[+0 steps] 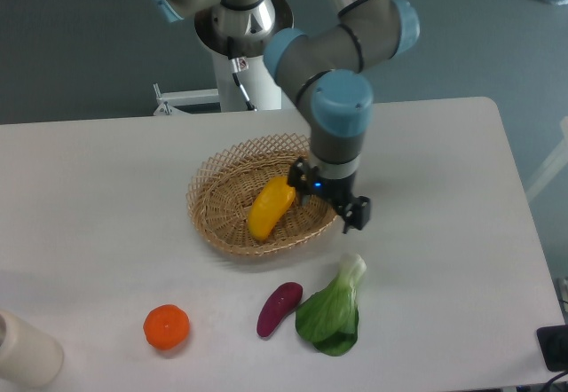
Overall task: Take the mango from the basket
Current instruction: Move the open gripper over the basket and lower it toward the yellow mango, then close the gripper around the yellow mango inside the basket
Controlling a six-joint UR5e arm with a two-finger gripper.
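My gripper is going to grab the mango by its upper end point(283, 188) next, to pick it out of the wicker basket point(217, 199).
The mango point(269, 208) is a smooth yellow-orange fruit lying lengthwise in the middle of the round tan wicker basket point(217, 199). My gripper point(330, 203) hangs over the basket's right side, just right of the mango's upper end. Its fingers stand apart with nothing between them, so it is open. One finger point(358, 214) reaches past the basket's right rim. The gripper body hides part of that rim.
In front of the basket lie a round orange fruit point(167, 327), a small purple eggplant point(279, 308) and a green bok choy point(335, 308). A white cylinder point(25, 350) stands at the front left corner. The arm's base column point(249, 64) rises behind the table.
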